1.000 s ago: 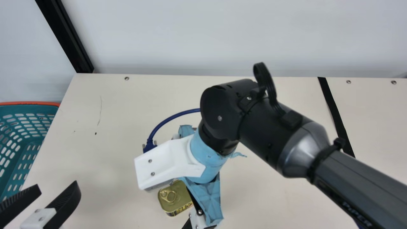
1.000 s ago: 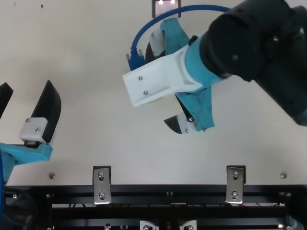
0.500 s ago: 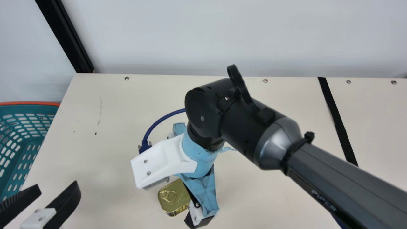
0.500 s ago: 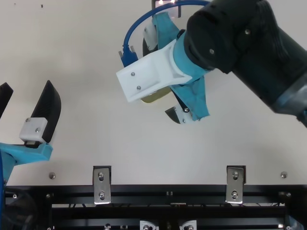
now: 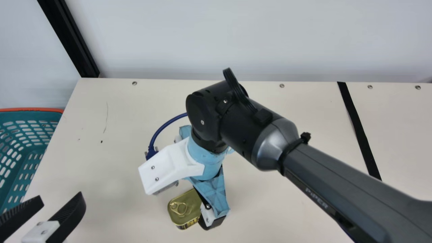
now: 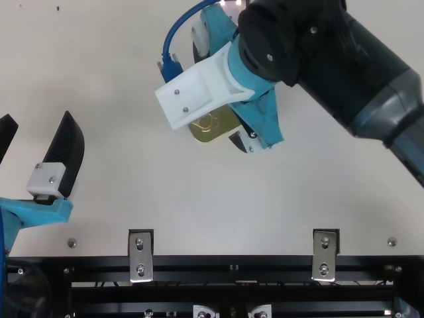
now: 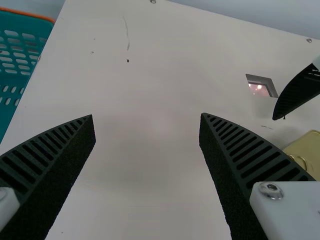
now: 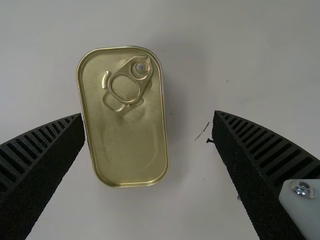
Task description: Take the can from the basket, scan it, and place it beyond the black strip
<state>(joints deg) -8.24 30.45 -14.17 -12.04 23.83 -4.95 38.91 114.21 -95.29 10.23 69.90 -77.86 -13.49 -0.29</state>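
Observation:
The can should go beyond the black strip point(image 5: 359, 130), so my right gripper will grab it by its long sides next.
The gold can point(image 5: 184, 208) lies flat on the table with its ring-pull side up, partly covered by my right arm in the main view. In the top view my right gripper point(image 6: 213, 93) is over it. In the right wrist view my right gripper point(image 8: 147, 116) stands open, the can point(image 8: 127, 145) below it and nearer to one finger. My left gripper point(image 5: 60, 196) is open and holds nothing, left of the can; the left wrist view shows bare table between the fingers of that gripper point(image 7: 146, 117). A scanner window point(image 7: 259, 90) with a reddish glow is set in the table.
A teal basket point(image 5: 30, 135) with an orange rim is at the left edge. The black strip point(image 5: 359, 131) crosses the table on the right. A blue cable point(image 5: 165, 125) loops behind my right gripper. Metal brackets point(image 6: 140, 255) line the table's near edge in the top view.
My right arm has shifted left and, in the top view, upward, uncovering more of the can there. The can and my left gripper have kept their places.

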